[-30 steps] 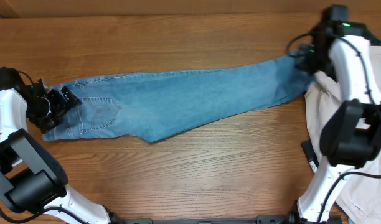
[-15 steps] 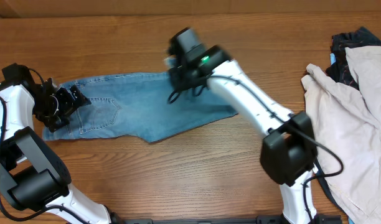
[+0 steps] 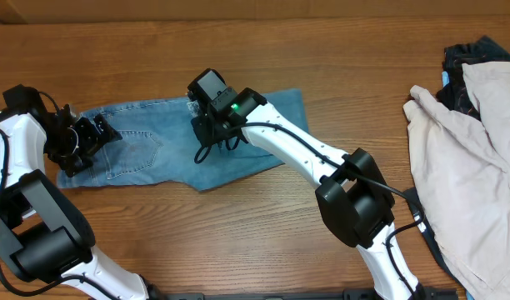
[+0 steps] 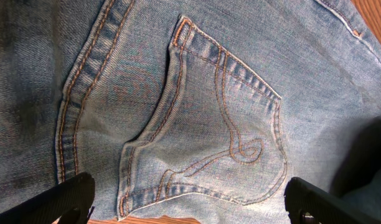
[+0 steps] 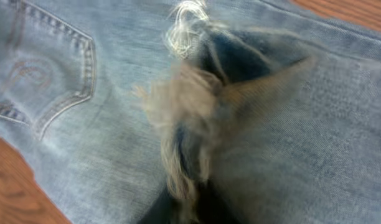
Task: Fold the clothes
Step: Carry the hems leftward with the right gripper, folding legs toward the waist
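My left gripper would miss the waistband (image 3: pixel 69 176) by closing now: its fingers straddle the back pocket, so it should move about 8 cm to the left and about 6 cm down first, then close.
Blue jeans (image 3: pixel 147 154) lie across the left half of the table, the lower legs doubled back over the upper legs. My right gripper (image 3: pixel 207 125) is shut on the frayed leg hem (image 5: pixel 190 124) and holds it just above the seat, near the back pocket (image 5: pixel 47 81); this view is blurred. My left gripper (image 3: pixel 78 137) is open at the waist end. Its fingers (image 4: pixel 190 202) straddle the back pocket (image 4: pixel 209 118) close above the denim, holding nothing.
A pile of other clothes lies at the right edge: a beige garment (image 3: pixel 472 167) over a dark one (image 3: pixel 480 54). Bare wooden tabletop (image 3: pixel 238 233) lies in front of the jeans.
My right arm has swept from the far right to the left with the leg hem, doubling the lower legs back over the upper legs. My left gripper has barely moved.
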